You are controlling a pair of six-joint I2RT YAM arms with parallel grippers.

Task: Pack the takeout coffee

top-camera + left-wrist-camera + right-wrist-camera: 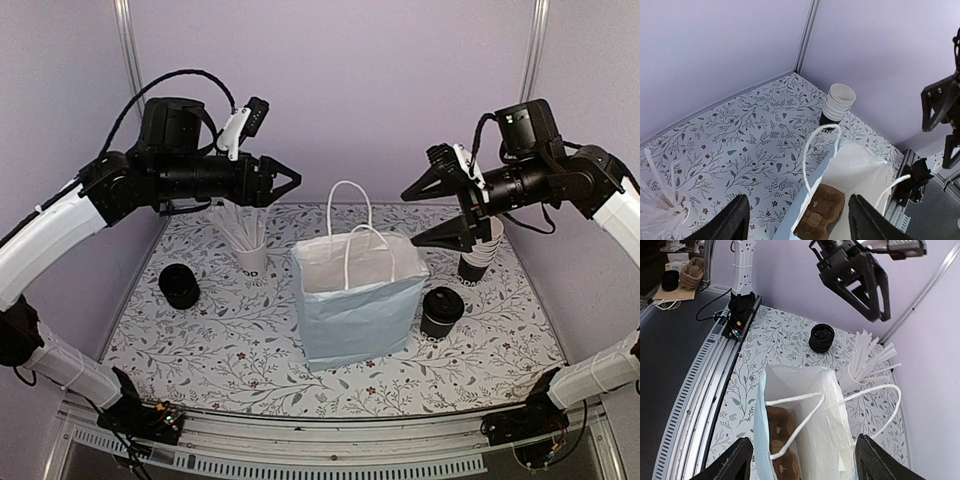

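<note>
My right gripper will reach the takeout coffee cup and grab around its lidded end (443, 304), so its base stays free to enter the carrier.
A brown pulp cup carrier (823, 212) lies at the bottom of the pale blue paper bag (360, 305) and shows in both wrist views (781, 439). One black takeout coffee cup (441, 312) with a black lid stands on the table just right of the bag. My left gripper (292, 182) hovers high, left of the bag, open and empty. My right gripper (410, 220) hovers high on the right, open and empty. Each wrist camera looks down into the bag mouth between its spread fingers (735, 220) (726, 462).
A stack of black lids (180, 286) sits at the left. A white cup of straws (250, 248) stands behind the bag's left side. A stack of white paper cups (482, 250) stands at the back right. The bag's white handles (350, 215) stick up.
</note>
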